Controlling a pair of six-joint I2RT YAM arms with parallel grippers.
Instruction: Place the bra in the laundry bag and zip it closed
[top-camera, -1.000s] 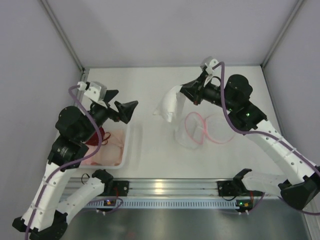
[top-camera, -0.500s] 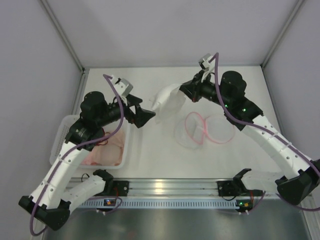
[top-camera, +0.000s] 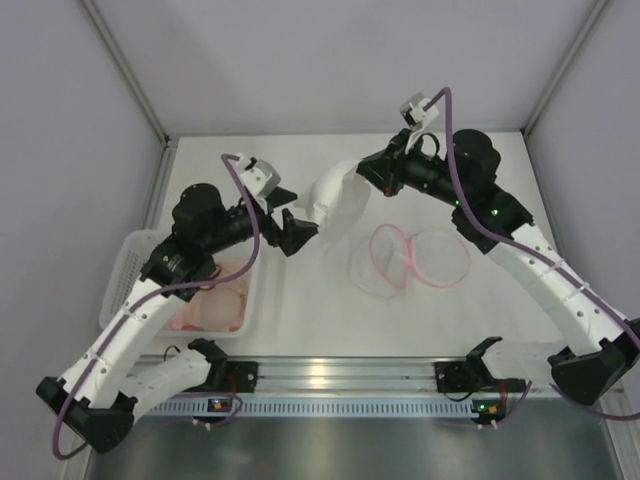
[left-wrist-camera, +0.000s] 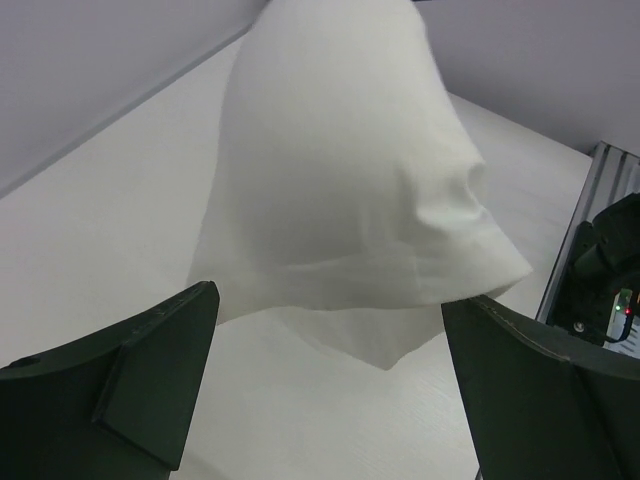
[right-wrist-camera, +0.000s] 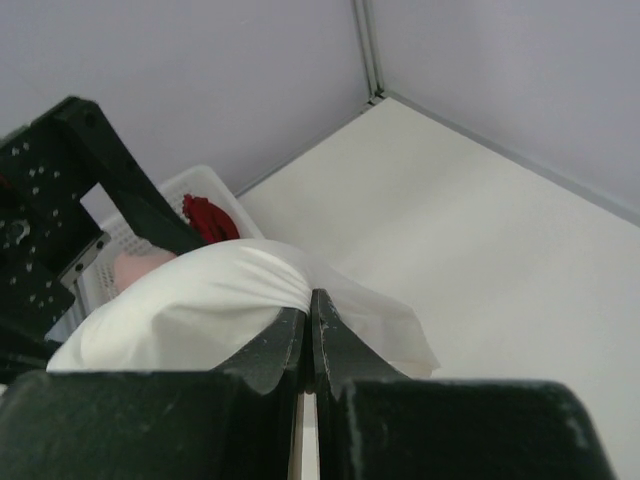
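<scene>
My left gripper grabs the bra's free lower edge next, which frees my right gripper to hold the laundry bag (top-camera: 407, 257) open for placing the bra.
My right gripper (top-camera: 368, 178) is shut on the whitish padded bra (top-camera: 335, 203) and holds it hanging above the table; its fingers (right-wrist-camera: 308, 325) pinch the bra's (right-wrist-camera: 190, 315) top fold. My left gripper (top-camera: 296, 228) is open just left of the hanging bra (left-wrist-camera: 345, 190), its fingers (left-wrist-camera: 150, 375) on either side below the bra's lower edge, not touching it. The laundry bag (top-camera: 407, 257), white mesh with a pink zip rim, lies open on the table in two halves, right of and below the bra.
A white perforated basket (top-camera: 255, 300) stands at the left with pale clothes and a dark red bra (top-camera: 205, 272) in it; it also shows in the right wrist view (right-wrist-camera: 205, 195). Grey walls enclose the table on three sides.
My left arm has swung right from over the basket, bringing its open gripper up to the bra. My right gripper has lifted the bra slightly and shifted it a little left.
</scene>
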